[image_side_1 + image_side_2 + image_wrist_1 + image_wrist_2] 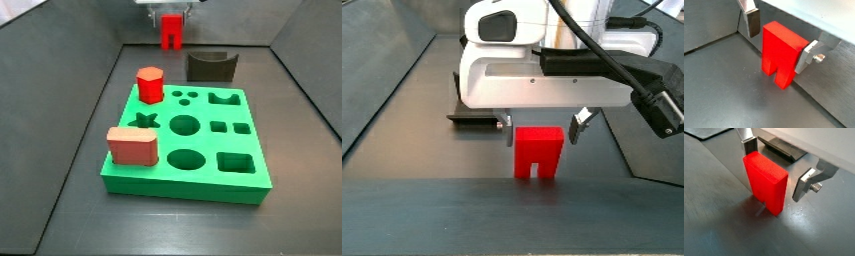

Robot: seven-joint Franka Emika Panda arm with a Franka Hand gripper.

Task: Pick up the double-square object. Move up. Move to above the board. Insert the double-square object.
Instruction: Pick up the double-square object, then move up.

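My gripper grabs the double-square object by its solid top block next, to fit the double-square object's notched pegs into the board point(187, 186).
The double-square object point(781, 50) is a bright red upright block with a notch in its bottom edge. It stands on the dark floor at the far end, beyond the board point(187, 186), and shows in both wrist views point(765, 180) and both side views point(171, 30) point(540, 152). My gripper point(777, 50) is lowered around it and open, one silver finger point(751, 22) on each side. Narrow gaps show between the fingers and the block in a side view, where the gripper point(543, 128) straddles its top. The green board lies nearer, with many shaped holes.
A dark grey curved-top block point(211, 66) sits just beside the red block, between it and the board, and is also seen behind the fingers point(784, 149). A red hexagonal prism point(150, 85) and a salmon-pink block point(131, 146) stand on the board's left side. Sloped walls enclose the floor.
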